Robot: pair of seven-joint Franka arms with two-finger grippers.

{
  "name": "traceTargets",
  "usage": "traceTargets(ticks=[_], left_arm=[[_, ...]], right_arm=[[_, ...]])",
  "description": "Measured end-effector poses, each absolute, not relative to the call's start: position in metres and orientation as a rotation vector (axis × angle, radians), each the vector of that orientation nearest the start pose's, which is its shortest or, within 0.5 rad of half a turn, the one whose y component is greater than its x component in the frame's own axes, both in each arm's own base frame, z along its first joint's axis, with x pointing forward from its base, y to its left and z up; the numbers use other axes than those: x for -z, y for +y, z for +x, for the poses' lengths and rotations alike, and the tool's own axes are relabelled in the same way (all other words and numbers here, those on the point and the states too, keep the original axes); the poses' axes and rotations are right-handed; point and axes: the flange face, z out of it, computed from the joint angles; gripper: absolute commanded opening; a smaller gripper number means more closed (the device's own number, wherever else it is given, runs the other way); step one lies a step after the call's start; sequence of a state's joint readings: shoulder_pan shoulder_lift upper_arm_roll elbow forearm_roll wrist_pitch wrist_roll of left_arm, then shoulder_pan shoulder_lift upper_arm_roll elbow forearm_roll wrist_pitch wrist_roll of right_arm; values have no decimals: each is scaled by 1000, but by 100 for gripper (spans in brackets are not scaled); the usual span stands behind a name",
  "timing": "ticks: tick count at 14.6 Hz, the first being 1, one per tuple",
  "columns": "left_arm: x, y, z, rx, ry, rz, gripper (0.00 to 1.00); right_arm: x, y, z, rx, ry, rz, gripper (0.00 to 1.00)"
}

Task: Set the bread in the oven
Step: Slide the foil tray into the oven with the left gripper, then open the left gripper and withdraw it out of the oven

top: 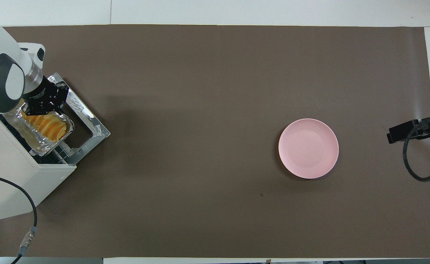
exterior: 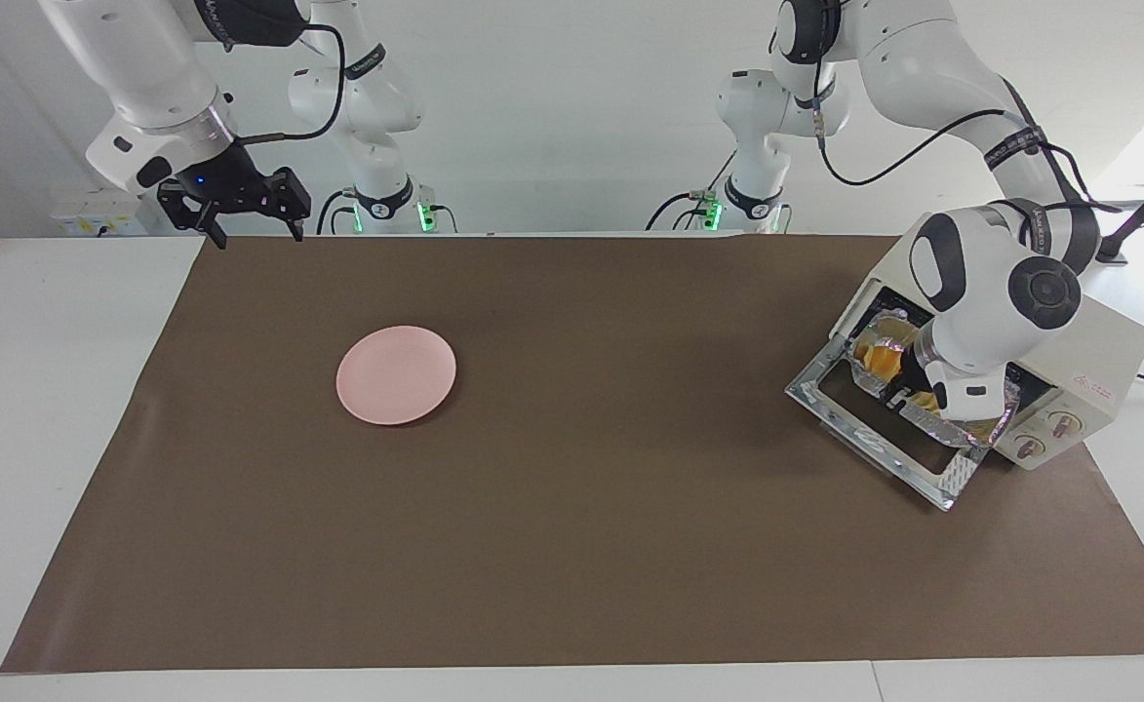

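Note:
The foil tray's outer edge juts over the oven door, so I should move the foil tray about 7 cm farther into the oven before my left gripper releases it.
The bread [top: 48, 124], a ridged golden loaf, lies in a crinkled foil tray [top: 43, 149] that rests half inside the mouth of the cream oven [top: 13, 183], over its dropped glass door [top: 92, 126]. My left gripper [top: 40, 108] is shut on the tray's rim at the end of the loaf toward the table's middle. In the facing view the left wrist covers most of the bread [exterior: 879, 359], and the tray [exterior: 999, 419] sits at the oven [exterior: 1108, 361] opening. My right gripper [exterior: 256, 234] waits open in the air over the middle of the mat's short edge at the right arm's end.
A round pink plate [exterior: 396, 374] [top: 308, 148] sits on the brown mat toward the right arm's end. The oven's two knobs [exterior: 1040, 436] face the table. The open door [exterior: 864, 429] juts out over the mat.

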State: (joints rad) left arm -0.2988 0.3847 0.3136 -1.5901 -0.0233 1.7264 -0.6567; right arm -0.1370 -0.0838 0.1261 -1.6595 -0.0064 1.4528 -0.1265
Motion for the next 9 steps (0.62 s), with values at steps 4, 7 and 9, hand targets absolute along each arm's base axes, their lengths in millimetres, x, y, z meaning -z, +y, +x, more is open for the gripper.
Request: traceTargets(ticks=[4, 7, 9], left_arm=[[-399, -1, 626, -322, -986, -2795, 0], [-397, 7, 620, -343, -997, -2792, 0], [-397, 8, 618, -346, -995, -2792, 0]], right_arm=[[-618, -4, 515, -196, -179, -3139, 100], [-618, -4, 515, -196, -179, -3139, 100], [-618, -4, 515, -196, -179, -3139, 100]])
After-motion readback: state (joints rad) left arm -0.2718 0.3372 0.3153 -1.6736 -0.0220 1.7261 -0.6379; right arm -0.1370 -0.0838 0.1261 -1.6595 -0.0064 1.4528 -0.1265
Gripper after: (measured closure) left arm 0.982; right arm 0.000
